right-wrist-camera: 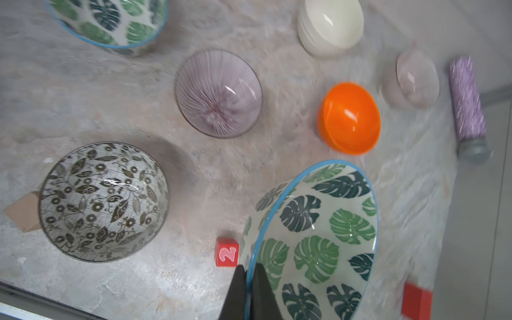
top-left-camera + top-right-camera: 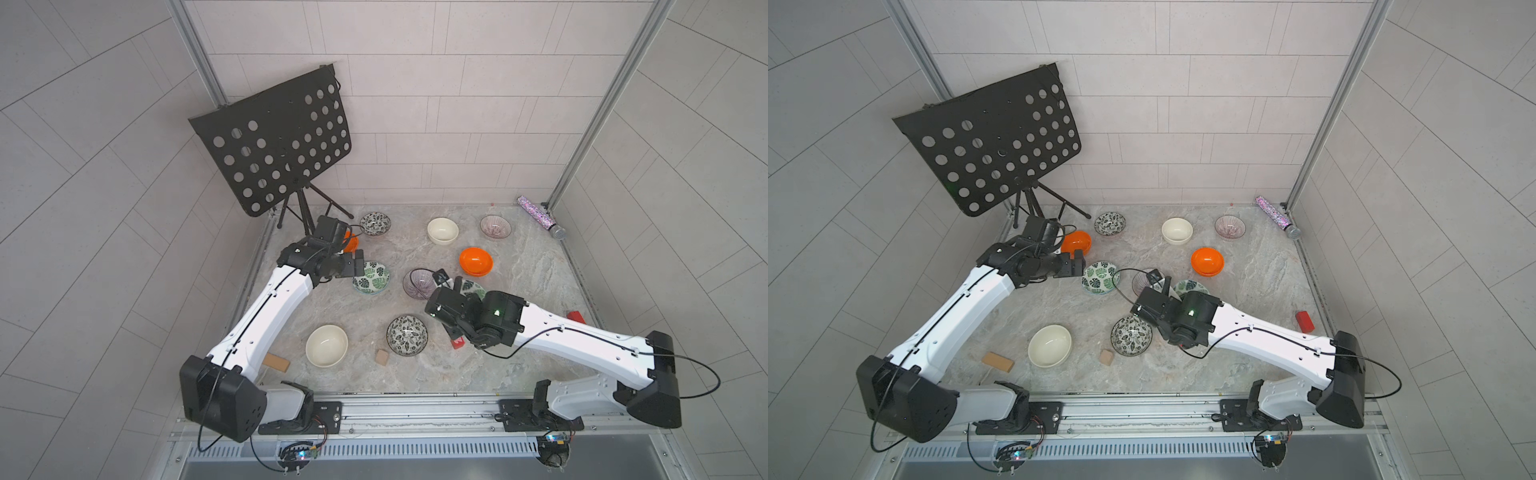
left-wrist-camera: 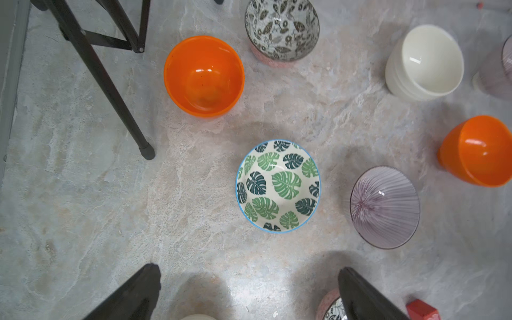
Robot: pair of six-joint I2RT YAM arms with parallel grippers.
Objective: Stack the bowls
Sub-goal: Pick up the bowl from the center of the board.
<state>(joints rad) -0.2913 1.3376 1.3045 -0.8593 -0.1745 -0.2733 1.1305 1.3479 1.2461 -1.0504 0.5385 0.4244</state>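
I next need to grab the held green-leaf bowl by its free blue rim with my left gripper, so that the bowl's bottom stays open to stack inside its match.
My right gripper (image 1: 250, 273) is shut on the blue rim of a green-leaf bowl (image 1: 318, 241), one finger inside and one outside; the bowl looks tilted. In both top views this bowl (image 2: 473, 287) sits by the right wrist, next to a purple striped bowl (image 2: 419, 283). My left gripper (image 3: 249, 271) is open and empty, just short of the other green-leaf bowl (image 3: 278, 186). Orange bowls (image 2: 476, 261) (image 3: 204, 76), cream bowls (image 2: 442, 230) (image 2: 326, 345), black-and-white leaf bowls (image 2: 375, 223) (image 2: 407, 335) and a second purple bowl (image 2: 495, 226) stand singly.
A black music stand (image 2: 274, 141) stands at the back left, its legs (image 3: 110, 83) near the left orange bowl. Red blocks (image 1: 227, 255) (image 2: 575, 316), wooden blocks (image 2: 276, 363) (image 2: 381, 357) and a glittery tube (image 2: 540, 216) lie on the marbled table.
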